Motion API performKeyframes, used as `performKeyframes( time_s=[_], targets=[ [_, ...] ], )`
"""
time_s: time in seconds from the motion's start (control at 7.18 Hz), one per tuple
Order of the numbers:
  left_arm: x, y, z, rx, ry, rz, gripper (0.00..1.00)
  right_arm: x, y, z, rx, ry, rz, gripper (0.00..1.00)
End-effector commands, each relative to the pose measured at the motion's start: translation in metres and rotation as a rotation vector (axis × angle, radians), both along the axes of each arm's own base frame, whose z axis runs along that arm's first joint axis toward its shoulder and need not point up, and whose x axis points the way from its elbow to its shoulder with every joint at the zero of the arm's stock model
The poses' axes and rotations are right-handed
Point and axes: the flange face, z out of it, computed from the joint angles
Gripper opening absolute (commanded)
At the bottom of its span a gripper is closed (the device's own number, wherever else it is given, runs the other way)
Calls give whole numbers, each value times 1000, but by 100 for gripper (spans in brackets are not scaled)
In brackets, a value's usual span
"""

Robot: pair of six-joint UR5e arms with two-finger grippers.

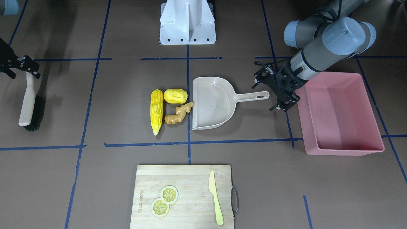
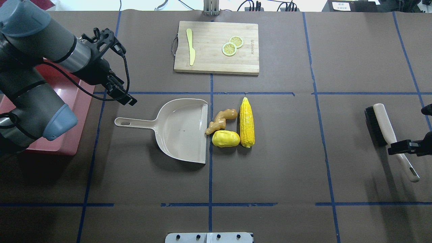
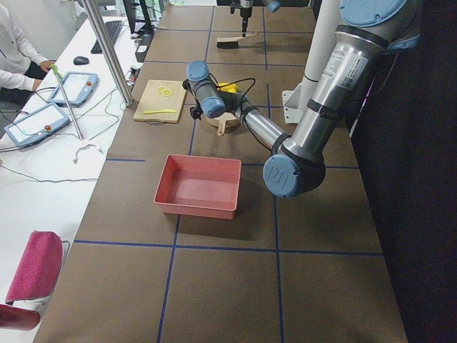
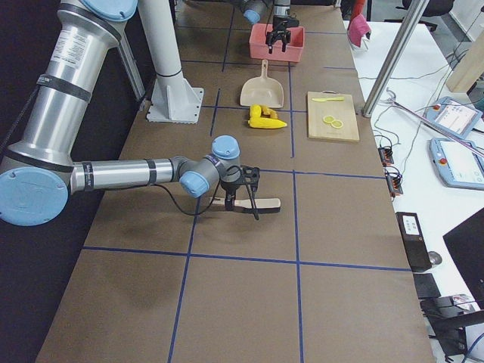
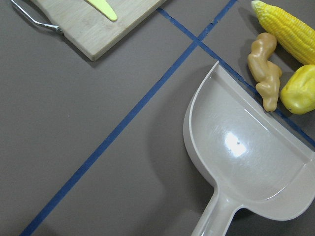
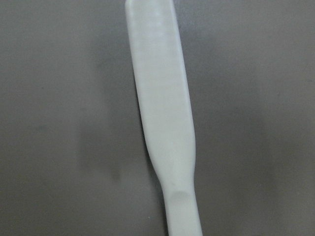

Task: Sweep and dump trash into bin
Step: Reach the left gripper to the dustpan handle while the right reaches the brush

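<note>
I will next grab the brush by its white handle [image 1: 30, 80] with my right gripper, so that I can sweep the trash into the dustpan [image 1: 213, 101].
The trash lies just off the mouth of the beige dustpan [image 1: 213, 101]: a corn cob [image 1: 156, 109], a yellow potato-like lump [image 1: 175, 95] and a tan ginger root [image 1: 179, 114]. The ginger touches the pan's lip. The pink bin [image 1: 343, 149] stands empty beyond the pan's handle. My left gripper [image 1: 268, 90] is open and empty above the handle's end, beside the bin. My right gripper [image 2: 406, 141] is open over the white handle of the brush [image 2: 384, 126], which lies flat on the table. The right wrist view shows that handle [image 6: 165, 123] but no fingers.
A wooden cutting board [image 1: 184, 197] on the operators' side carries two lemon slices [image 1: 165, 200] and a pale yellow knife [image 1: 215, 197]. The robot's white base [image 1: 187, 22] stands at the table's robot side. Blue tape lines cross the brown table.
</note>
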Motion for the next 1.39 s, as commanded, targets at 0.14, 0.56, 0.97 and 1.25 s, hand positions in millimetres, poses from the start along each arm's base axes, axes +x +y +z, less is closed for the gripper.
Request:
performKeyframes(
  time_s=[0.14, 0.56, 0.97, 1.25],
  targets=[
    [32, 13, -19, 38, -2, 13, 99, -17, 19, 16, -12, 42, -55, 94],
    [62, 29, -25, 80, -17, 24, 99, -33, 25, 20, 19, 83, -65, 27],
    [78, 37, -33, 240, -29, 97, 99, -37, 21, -21, 67, 28, -55, 0],
    [76, 30, -14, 404, -121, 219, 99, -62, 15, -61, 125, -35, -81, 0]
  ],
)
